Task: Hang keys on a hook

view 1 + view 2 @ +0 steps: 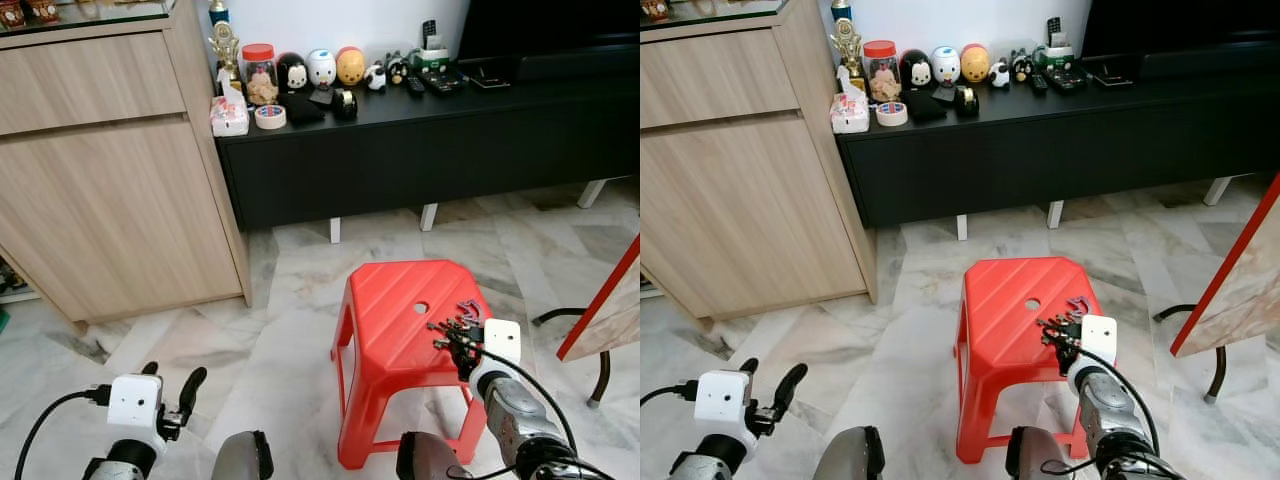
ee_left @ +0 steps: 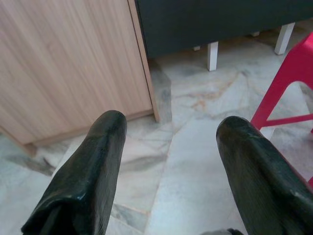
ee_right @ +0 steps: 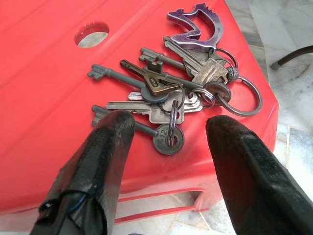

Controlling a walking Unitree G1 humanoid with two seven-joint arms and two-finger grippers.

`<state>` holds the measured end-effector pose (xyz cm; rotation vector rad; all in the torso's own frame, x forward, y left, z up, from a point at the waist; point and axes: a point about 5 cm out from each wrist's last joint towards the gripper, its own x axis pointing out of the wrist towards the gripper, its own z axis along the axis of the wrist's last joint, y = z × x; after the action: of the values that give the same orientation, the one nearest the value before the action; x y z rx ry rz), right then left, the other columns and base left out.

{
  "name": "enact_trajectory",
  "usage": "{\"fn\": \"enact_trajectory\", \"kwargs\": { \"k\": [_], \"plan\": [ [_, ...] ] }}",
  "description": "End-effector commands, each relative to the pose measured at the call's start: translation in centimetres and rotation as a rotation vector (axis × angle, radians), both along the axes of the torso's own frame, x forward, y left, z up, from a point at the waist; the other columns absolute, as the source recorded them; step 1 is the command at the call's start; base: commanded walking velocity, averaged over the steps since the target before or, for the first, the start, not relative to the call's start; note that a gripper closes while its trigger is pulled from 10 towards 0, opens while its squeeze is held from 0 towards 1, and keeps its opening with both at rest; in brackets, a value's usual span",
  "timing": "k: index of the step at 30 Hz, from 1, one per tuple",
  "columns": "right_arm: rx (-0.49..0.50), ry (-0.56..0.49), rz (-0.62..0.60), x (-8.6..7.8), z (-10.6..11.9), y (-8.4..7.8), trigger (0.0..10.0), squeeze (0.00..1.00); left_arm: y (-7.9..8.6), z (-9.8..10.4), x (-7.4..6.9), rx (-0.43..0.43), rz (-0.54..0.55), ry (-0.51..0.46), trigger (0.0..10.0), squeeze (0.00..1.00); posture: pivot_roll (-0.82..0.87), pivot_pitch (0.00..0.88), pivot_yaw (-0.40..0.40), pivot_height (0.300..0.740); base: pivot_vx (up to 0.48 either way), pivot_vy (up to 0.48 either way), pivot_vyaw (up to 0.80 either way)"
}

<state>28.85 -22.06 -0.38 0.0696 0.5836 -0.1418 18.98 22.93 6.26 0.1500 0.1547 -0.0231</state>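
Observation:
The right gripper should next take the metal key ring (image 3: 172, 122), so the keys dangle free for hanging on a hook.
A bunch of keys (image 3: 171, 98) on metal rings, with a purple horse-shaped fob, lies on the right part of a red plastic stool's (image 1: 390, 330) seat. My right gripper (image 3: 166, 132) hangs just over the bunch, open, with one finger on either side of the nearest keys. In the left eye view that gripper (image 1: 455, 340) sits at the stool's right edge above the keys (image 1: 460, 315). My left gripper (image 1: 175, 385) is low at the left, open, over bare marble floor. No hook can be made out.
A wooden cabinet (image 1: 100, 170) stands at the left. A long black TV console (image 1: 430, 130) along the back wall carries jars, toy figures, tape and remotes. A red-edged board (image 1: 605, 310) leans at the right, with dark curved tubular legs on the floor beside it.

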Motion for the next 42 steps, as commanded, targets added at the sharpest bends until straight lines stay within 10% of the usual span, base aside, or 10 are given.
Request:
{"fn": "enact_trajectory", "kwargs": {
  "k": [1,8,9,10,11,42],
  "plan": [
    [-0.006,-0.012,0.005,0.34,0.29,0.12,10.0,0.0,0.4,0.26,-0.21,0.036,-0.005,0.013,10.0,0.0,0.13,0.037,0.029,0.58,0.0,0.0,0.0],
    [-0.013,-0.01,0.009,0.48,0.39,0.13,9.7,0.0,0.56,0.59,-0.48,0.044,-0.003,0.012,10.0,0.0,0.14,0.054,0.032,0.58,0.0,0.0,0.0],
    [-0.014,-0.011,0.011,0.55,0.44,0.18,2.8,0.0,0.56,0.6,-0.54,0.044,-0.003,0.013,10.0,0.0,0.14,0.059,0.033,0.58,0.0,0.0,0.0],
    [-0.014,-0.011,0.011,0.55,0.44,0.18,2.8,0.0,0.56,0.6,-0.54,0.044,-0.003,0.013,10.0,0.0,0.14,0.059,0.033,0.58,0.0,0.0,0.0],
    [-0.015,-0.013,0.013,0.62,0.5,0.2,0.0,0.0,0.53,0.63,-0.6,0.043,-0.004,0.013,10.0,0.0,0.14,0.063,0.032,0.58,0.0,0.0,0.0],
    [-0.002,-0.026,0.02,0.86,0.63,0.71,0.0,0.0,0.94,0.67,-0.27,0.053,0.02,0.015,10.0,0.0,0.16,0.03,0.017,0.58,0.0,0.0,0.0]
  ]
}}
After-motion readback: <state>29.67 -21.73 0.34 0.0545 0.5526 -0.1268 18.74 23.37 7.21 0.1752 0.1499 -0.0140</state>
